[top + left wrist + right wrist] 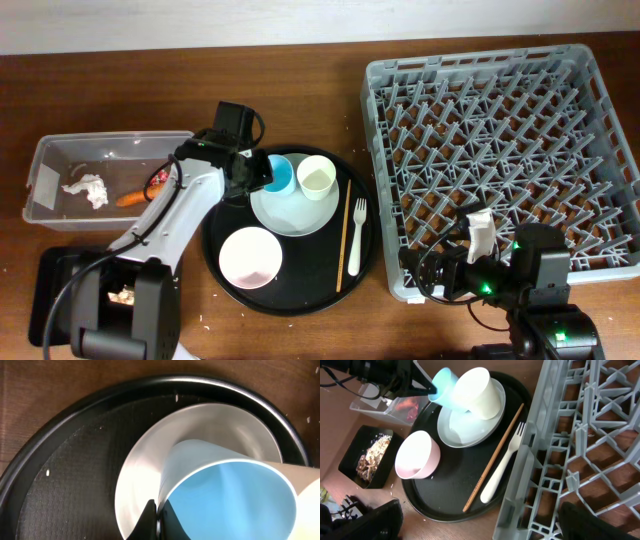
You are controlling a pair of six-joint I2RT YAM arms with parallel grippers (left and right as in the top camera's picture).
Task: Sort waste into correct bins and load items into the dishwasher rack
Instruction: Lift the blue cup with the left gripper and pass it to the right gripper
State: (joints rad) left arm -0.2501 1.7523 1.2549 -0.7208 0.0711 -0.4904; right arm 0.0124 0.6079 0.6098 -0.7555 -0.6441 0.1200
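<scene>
Next, my right gripper grabs the light-blue cup around its base end, which leaves the cup's rim free to enter the dishwasher rack first.
My left gripper is shut on the rim of the light-blue cup, one finger inside the cup and one outside. The cup is tilted over the pale plate, beside the cream cup. The pinkish bowl, chopstick and white fork lie on the round black tray. My right gripper is open and holds nothing, at the front left corner of the grey dishwasher rack.
At the left, a clear tub holds a white tissue, a carrot and a red wrapper. In front of it, the shallow black tray holds brownish scraps.
</scene>
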